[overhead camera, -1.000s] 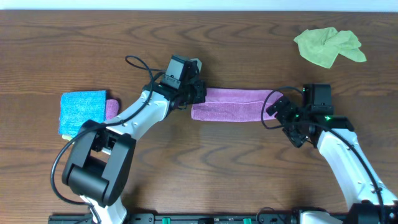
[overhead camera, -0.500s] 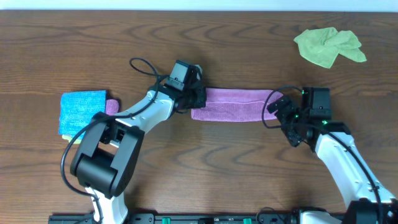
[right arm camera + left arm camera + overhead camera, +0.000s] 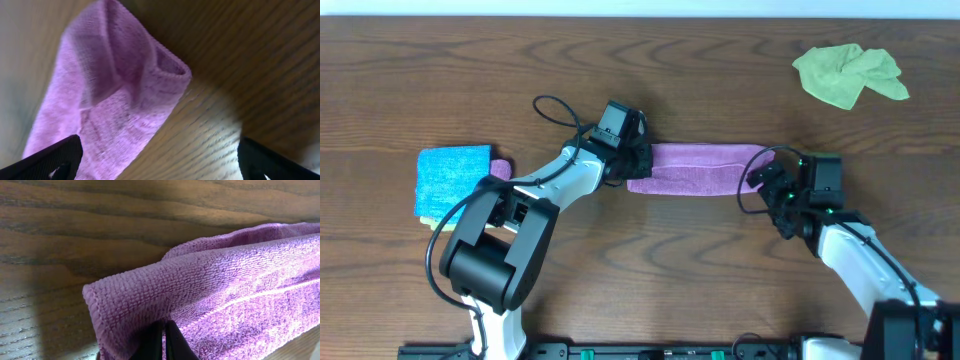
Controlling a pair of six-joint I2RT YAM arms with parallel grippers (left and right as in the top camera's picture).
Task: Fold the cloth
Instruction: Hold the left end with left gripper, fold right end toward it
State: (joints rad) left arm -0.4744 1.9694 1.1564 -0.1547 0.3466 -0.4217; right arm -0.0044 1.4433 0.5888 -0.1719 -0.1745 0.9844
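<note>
My right gripper's fingers span the purple cloth's edge, one over fabric and the other over wooden tabletop, still short of the cloth's folded end, so it is too early to close. Next it should move about 4 cm outward and about 3 cm down toward the cloth's folded end, then close there.
The purple-mauve cloth lies on the wooden table as a long folded strip running left to right. My left gripper is at its left end, and in the left wrist view the cloth bunches around the left gripper, whose black fingers are pinched together on a thin layer of it. My right gripper stands wide open at the strip's right end. In the right wrist view the cloth's folded end lies just ahead of the right gripper, with one finger over the fabric and the other over bare wood.
A crumpled lime-green cloth lies at the back right. A folded bright blue cloth sits at the left with a bit of purple fabric showing beside it. The left arm's black cable loops over the table behind the wrist.
The right arm has drawn in leftward, closer to the cloth's right end. The left wrist has shifted slightly right along the strip's left end. The cloth itself has hardly moved.
</note>
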